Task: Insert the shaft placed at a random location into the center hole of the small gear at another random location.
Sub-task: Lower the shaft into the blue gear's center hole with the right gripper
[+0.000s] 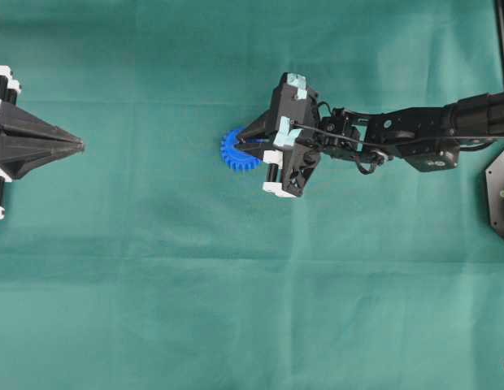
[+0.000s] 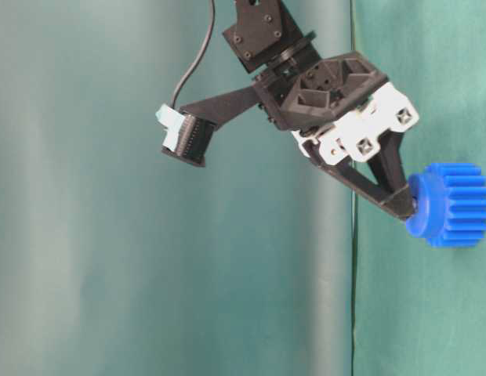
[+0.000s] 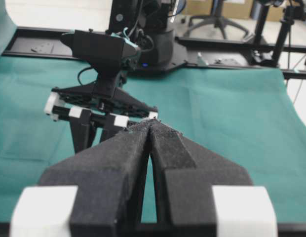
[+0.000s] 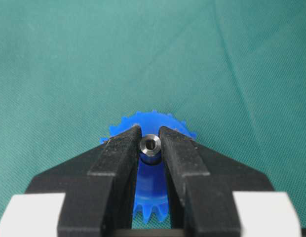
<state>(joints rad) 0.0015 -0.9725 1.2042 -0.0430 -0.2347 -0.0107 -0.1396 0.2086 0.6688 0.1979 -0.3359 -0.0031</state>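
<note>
The shaft (image 4: 150, 145) is standing in the middle of the small gear and would stay there, so I should open my right gripper now.
The small gear (image 1: 234, 154), bright blue and toothed, lies flat on the green cloth near the middle. My right gripper (image 1: 245, 145) reaches in from the right with its tips over the gear's hub. It is shut on the shaft (image 4: 150, 145), a short silver pin whose shiny round end faces the right wrist camera. The shaft stands over the middle of the gear (image 4: 153, 185), so the center hole is hidden beneath it. From table level, the fingertips (image 2: 405, 205) touch the hub of the gear (image 2: 456, 205). My left gripper (image 1: 80, 147) rests shut and empty at the left edge.
The green cloth (image 1: 236, 309) covers the whole table. A black frame rail (image 1: 502, 41) and a black base plate (image 1: 500, 191) sit at the right edge. In the left wrist view, the right arm (image 3: 106, 54) stands straight ahead of my left gripper (image 3: 152, 123).
</note>
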